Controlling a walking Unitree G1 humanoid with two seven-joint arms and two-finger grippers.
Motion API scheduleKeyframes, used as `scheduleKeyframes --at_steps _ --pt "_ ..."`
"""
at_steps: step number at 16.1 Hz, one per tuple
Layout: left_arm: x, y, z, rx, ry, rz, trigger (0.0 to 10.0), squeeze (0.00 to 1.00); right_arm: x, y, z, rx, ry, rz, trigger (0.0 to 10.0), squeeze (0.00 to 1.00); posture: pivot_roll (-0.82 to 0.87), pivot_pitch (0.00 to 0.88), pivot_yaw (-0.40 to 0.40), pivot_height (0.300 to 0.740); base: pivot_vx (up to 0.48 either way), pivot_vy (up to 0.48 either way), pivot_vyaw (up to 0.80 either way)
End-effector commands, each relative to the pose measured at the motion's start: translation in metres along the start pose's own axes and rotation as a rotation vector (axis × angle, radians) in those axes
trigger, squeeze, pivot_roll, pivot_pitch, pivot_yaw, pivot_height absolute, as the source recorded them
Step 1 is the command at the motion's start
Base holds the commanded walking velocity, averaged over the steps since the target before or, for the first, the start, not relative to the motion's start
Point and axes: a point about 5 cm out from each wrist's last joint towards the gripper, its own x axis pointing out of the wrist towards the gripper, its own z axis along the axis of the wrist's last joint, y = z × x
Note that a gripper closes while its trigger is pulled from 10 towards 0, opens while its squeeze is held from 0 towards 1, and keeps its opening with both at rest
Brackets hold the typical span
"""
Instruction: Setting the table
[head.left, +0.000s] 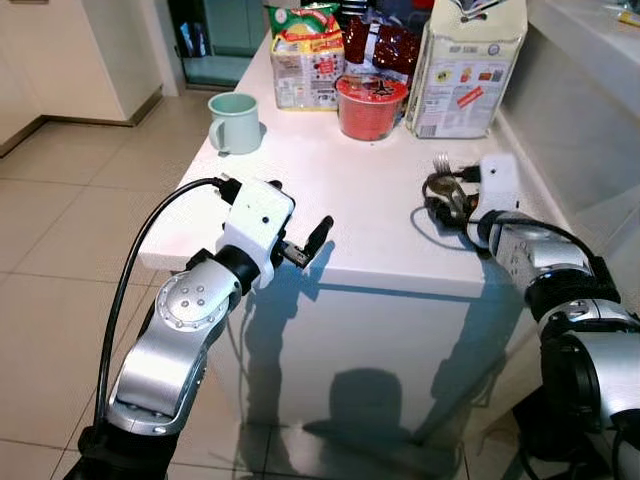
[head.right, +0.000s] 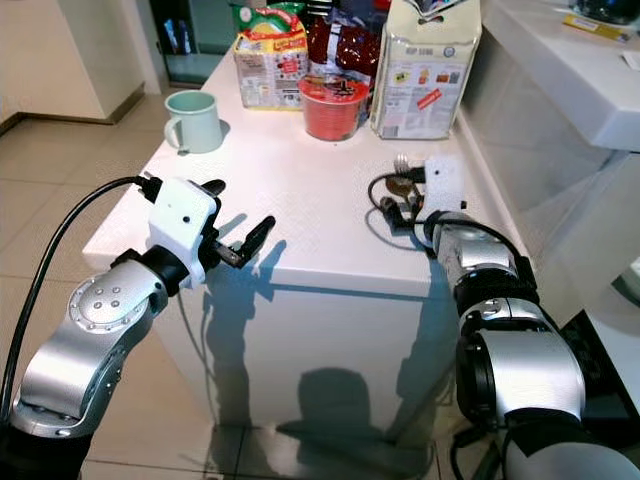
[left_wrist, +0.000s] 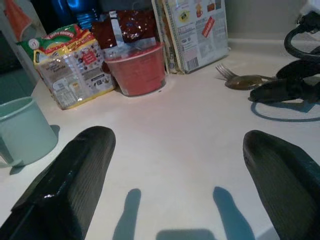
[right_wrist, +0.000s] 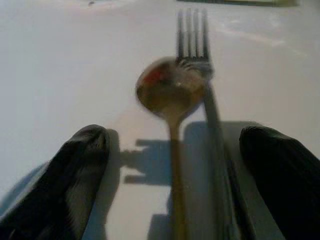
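Observation:
The right gripper should next grab the metal spoon (right_wrist: 170, 92) by its slender handle (right_wrist: 177, 185), so that it can set the table.
A metal spoon (right_wrist: 170, 92) and a fork (right_wrist: 195, 45) lie side by side on the white table (head.left: 340, 210) near its right side, handles toward me. My right gripper (right_wrist: 175, 145) rests low on the table, open, with one black finger on each side of the two handles. The fork's tines (head.left: 441, 161) stick out just beyond that gripper. My left gripper (head.left: 303, 205) hovers open at the table's front left edge, holding nothing, and points across the tabletop.
A mint green mug (head.left: 234, 122) stands at the table's left edge. At the back are a red bowl (head.left: 371, 105), a snack bag (head.left: 307, 60) and a tall white carton (head.left: 468, 65). A white counter (head.left: 580, 40) borders the right side; tiled floor (head.left: 60, 200) lies left.

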Motion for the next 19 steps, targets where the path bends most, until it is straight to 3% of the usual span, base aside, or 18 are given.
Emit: scheduleKeyframes --at_steps 1,4,5,7,8,9,11,19 --pt "0.000 -0.004 0.002 0.011 0.003 -0.023 10.0 0.00 -0.001 -0.002 -0.013 -0.031 0.055 0.013 10.0 0.00 0.03 0.000 -0.004 0.740 0.000 0.000 0.00" --pt "0.001 -0.004 0.003 0.012 0.004 -0.024 10.0 0.00 -0.002 0.001 -0.028 -0.111 0.116 0.082 10.0 0.00 0.03 0.000 -0.002 0.740 0.000 0.000 0.00" --pt "0.001 -0.005 0.003 0.012 0.005 -0.024 10.0 0.00 -0.003 0.002 -0.031 -0.124 0.134 0.101 8.8 0.00 0.03 0.000 -0.002 0.740 0.000 0.000 0.00" --pt "0.003 -0.005 0.003 0.013 0.005 -0.025 10.0 0.00 -0.003 0.001 -0.031 -0.078 0.143 0.101 0.5 0.00 0.02 0.000 0.003 0.740 0.000 0.000 0.00" --pt "0.003 -0.005 0.003 0.013 0.005 -0.026 10.0 0.00 -0.003 0.001 -0.030 -0.038 0.140 0.097 0.0 0.00 0.02 0.000 0.004 0.740 0.000 0.000 0.00" --pt "0.005 -0.006 0.004 0.014 0.003 -0.028 10.0 0.00 -0.002 0.001 -0.026 0.042 0.130 0.104 0.0 0.00 0.02 0.000 0.005 0.740 0.000 0.000 0.00" --pt "0.005 -0.005 0.004 0.016 0.001 -0.027 10.0 0.00 -0.001 0.006 -0.021 0.103 0.114 0.145 0.0 0.00 0.02 0.000 0.004 0.740 0.000 0.000 0.00" --pt "0.008 -0.002 0.003 0.020 -0.004 -0.013 10.0 0.00 -0.002 0.008 -0.025 0.168 0.126 0.181 0.0 0.00 0.01 0.000 -0.003 0.740 0.000 0.000 0.00"
